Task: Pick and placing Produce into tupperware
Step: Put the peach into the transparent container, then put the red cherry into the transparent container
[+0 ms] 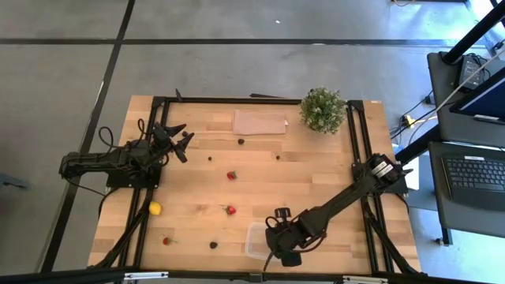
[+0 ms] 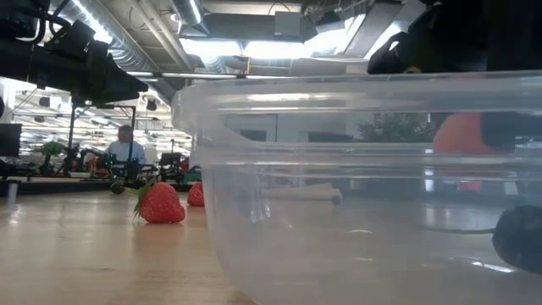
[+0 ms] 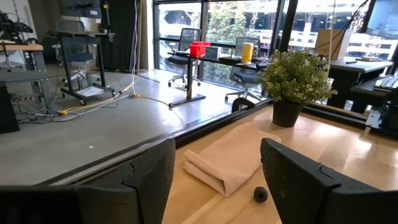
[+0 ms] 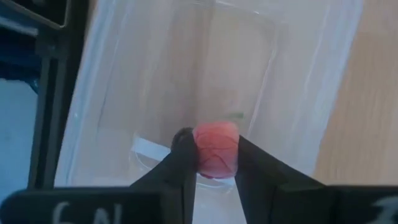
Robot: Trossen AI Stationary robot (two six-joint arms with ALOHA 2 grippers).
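Note:
My right gripper is ready to release the peach (image 4: 216, 149). The peach is low inside the clear tupperware's sides, so it would stay in.
The clear tupperware (image 1: 254, 240) stands at the table's near edge and fills the low view (image 2: 339, 186). My right gripper (image 4: 214, 152) hovers over its inside (image 1: 274, 237), shut on a pinkish peach (image 4: 216, 148). That peach shows through the tub wall (image 2: 457, 135). On the bare wood lie strawberries (image 1: 231, 175) (image 1: 230, 210) (image 1: 167, 241), dark berries (image 1: 241, 142) (image 1: 211, 156) (image 1: 213, 244) and a yellow lemon (image 1: 155, 208). My left gripper (image 1: 178, 140) (image 3: 214, 180) waits open, raised near the far-left corner. My right gripper pinches the pinkish peach (image 4: 217, 158) between its two fingers (image 4: 185, 152), one on each side of the fruit. It comes from above, pointing down into the tub. The peach sits lifted above the tupperware floor (image 4: 211, 74).
A bushy potted plant (image 1: 322, 109) stands at the far right, with a flat brownish sheet (image 1: 259, 122) beside it. The left wrist view shows that sheet (image 3: 227, 162), a dark berry (image 3: 260, 194) and the plant (image 3: 292, 78). A person (image 2: 125, 148) sits far behind the table.

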